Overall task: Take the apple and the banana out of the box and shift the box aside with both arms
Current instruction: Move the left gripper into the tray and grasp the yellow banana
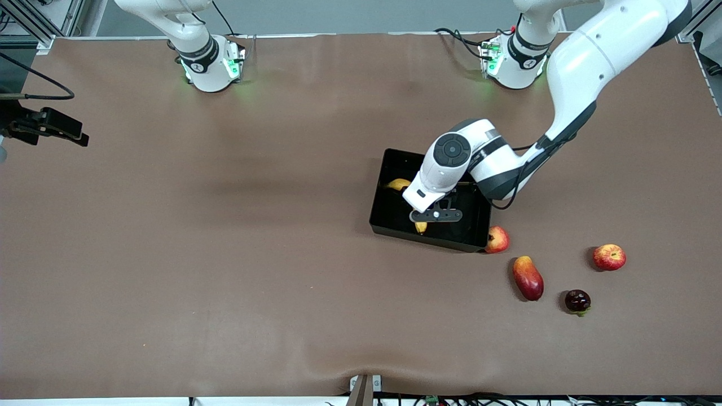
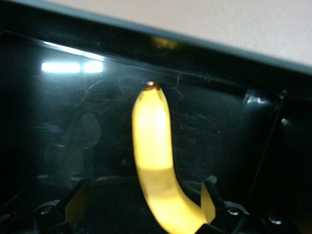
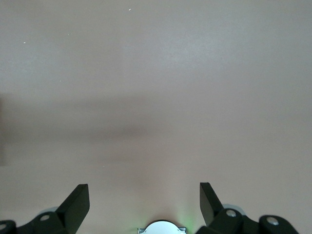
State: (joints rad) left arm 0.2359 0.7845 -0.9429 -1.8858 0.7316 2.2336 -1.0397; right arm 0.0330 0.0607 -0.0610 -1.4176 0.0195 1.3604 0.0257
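My fingers are above the banana's curved body and would miss it if I closed now. My left gripper should move down first, then close on the banana.
The black box (image 1: pixel 430 240) lies mid-table, toward the left arm's end. Inside it lies the yellow banana (image 1: pixel 399 184), partly hidden by the left arm. My left gripper (image 1: pixel 435 216) is lowered into the box and open. In the left wrist view the banana (image 2: pixel 153 151) lies on the box floor (image 2: pixel 58 126) between the spread fingers, close against one fingertip (image 2: pixel 208 201). One apple (image 1: pixel 497 239) rests against the box's near corner. The mango (image 1: pixel 528 277), a second apple (image 1: pixel 609 257) and the dark purple fruit (image 1: pixel 577 300) lie on the table nearer the front camera. My right gripper (image 3: pixel 145 202) is open over bare table.
The right arm's base (image 1: pixel 210 65) and the left arm's base (image 1: pixel 514 63) stand along the table's back edge. A black device (image 1: pixel 45 125) juts in at the right arm's end of the table. The right wrist view shows its own base (image 3: pixel 161 228) below the fingers.
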